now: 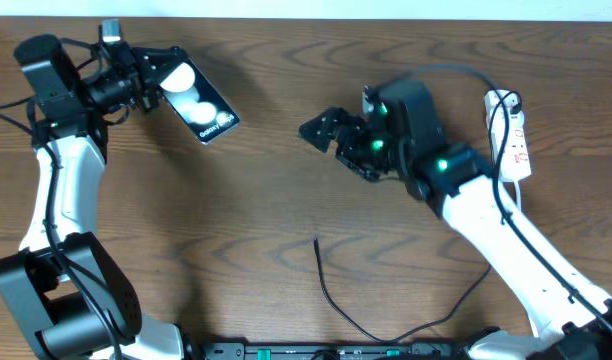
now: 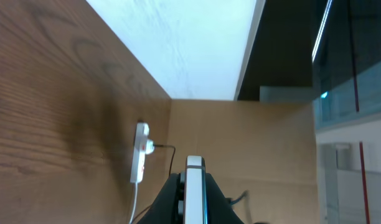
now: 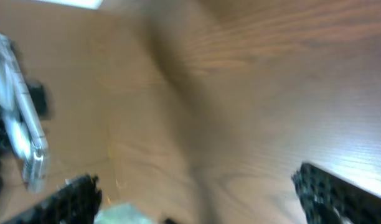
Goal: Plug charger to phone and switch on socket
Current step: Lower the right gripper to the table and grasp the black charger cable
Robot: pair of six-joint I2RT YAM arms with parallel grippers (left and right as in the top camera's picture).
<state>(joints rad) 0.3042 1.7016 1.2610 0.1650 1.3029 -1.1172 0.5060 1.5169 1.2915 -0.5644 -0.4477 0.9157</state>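
The charger cable needs to be plugged into the phone (image 1: 200, 107), so my right gripper should reach the cable and grab it just behind its loose tip (image 1: 318, 255), leaving the cable's tip free to plug in.
My left gripper (image 1: 164, 82) is shut on one end of the phone (image 1: 200, 107) and holds it up at the far left of the table, screen with round white reflections facing up. In the left wrist view the phone (image 2: 194, 190) shows edge-on between the jaws (image 2: 193, 205). The charger cable lies on the table; its free tip (image 1: 317, 240) is at the centre front. My right gripper (image 1: 326, 136) is open and empty above the table's middle, pointing left; its fingers are wide apart in the right wrist view (image 3: 203, 199). The socket strip (image 1: 512, 135) lies at the far right.
The socket also shows in the left wrist view (image 2: 139, 154), with a white plug in it. The blurred phone shows at the left of the right wrist view (image 3: 23, 140). The charger cable (image 1: 456, 305) loops toward the front edge and passes under the right arm.
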